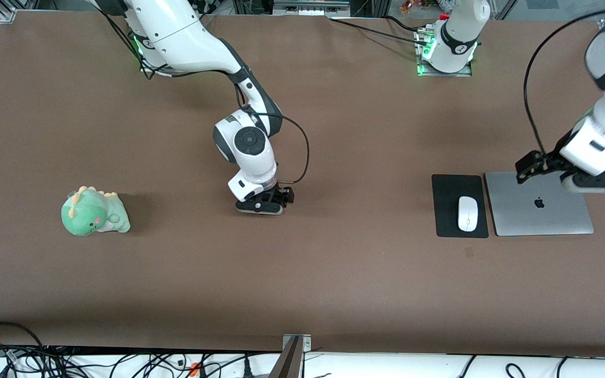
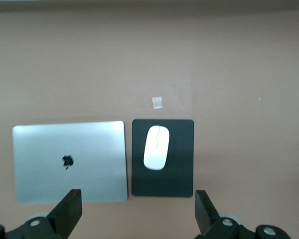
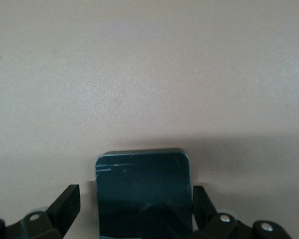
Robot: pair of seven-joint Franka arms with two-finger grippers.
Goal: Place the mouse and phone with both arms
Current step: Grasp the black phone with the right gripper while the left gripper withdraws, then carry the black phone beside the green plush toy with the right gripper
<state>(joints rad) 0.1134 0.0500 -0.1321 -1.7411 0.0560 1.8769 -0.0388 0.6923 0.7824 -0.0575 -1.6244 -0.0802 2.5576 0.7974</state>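
Note:
In the right wrist view, my right gripper's fingers reach down beside the black phone's sides, so it is time to close now and catch it.
The white mouse [image 1: 467,213] [image 2: 156,147] lies on a black mouse pad [image 1: 447,206] [image 2: 179,174] toward the left arm's end of the table. My left gripper [image 1: 596,181] [image 2: 137,211] hangs open, high over the silver laptop [image 1: 544,215] [image 2: 70,162], holding nothing. The black phone [image 3: 142,184] lies flat on the table, and my right gripper [image 1: 260,206] [image 3: 134,206] is low over it at mid-table. Its open fingers [image 3: 65,204] straddle the phone, with a gap showing on one side. In the front view the hand hides the phone.
A green plush dinosaur [image 1: 94,212] sits toward the right arm's end of the table. A small scrap of tape [image 2: 158,101] lies on the brown table [image 1: 334,273], nearer the front camera than the pad. Cables run along the table's front edge.

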